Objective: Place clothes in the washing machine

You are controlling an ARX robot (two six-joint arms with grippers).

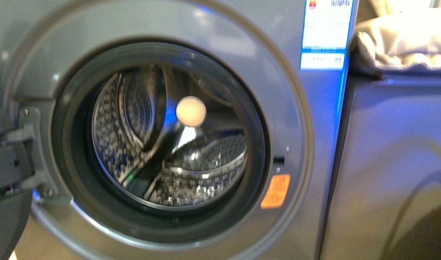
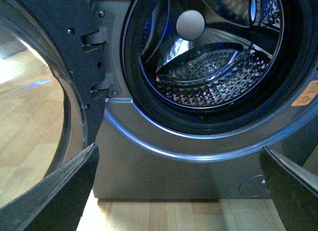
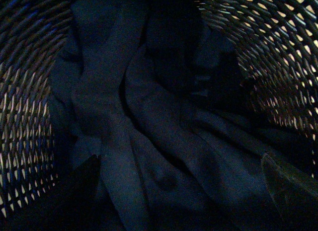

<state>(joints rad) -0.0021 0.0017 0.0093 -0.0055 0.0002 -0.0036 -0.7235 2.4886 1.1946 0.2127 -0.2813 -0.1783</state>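
My right gripper grabs the dark navy clothes [image 3: 149, 136] by their crumpled folds next, to load the washing machine.
The silver-grey washing machine [image 1: 316, 162] fills the front view, its round dark-rimmed porthole open on the perforated steel drum [image 1: 169, 141], which shows no clothes. Its door [image 1: 7, 179] hangs open at the left. In the left wrist view the drum [image 2: 213, 77] and door [image 2: 44, 92] show again; my left gripper [image 2: 181, 191] is open and empty, low in front of the machine's base. In the right wrist view the dark navy clothes [image 3: 149, 136] lie crumpled in a woven basket [image 3: 25, 141]. My right gripper [image 3: 184, 191] is open just above them, holding nothing.
A grey-beige cabinet [image 1: 391, 173] stands right of the machine with a beige padded cushion [image 1: 402, 43] on top. Light wooden floor [image 2: 164, 216] runs in front of the machine and shows through the door glass. Neither arm shows in the front view.
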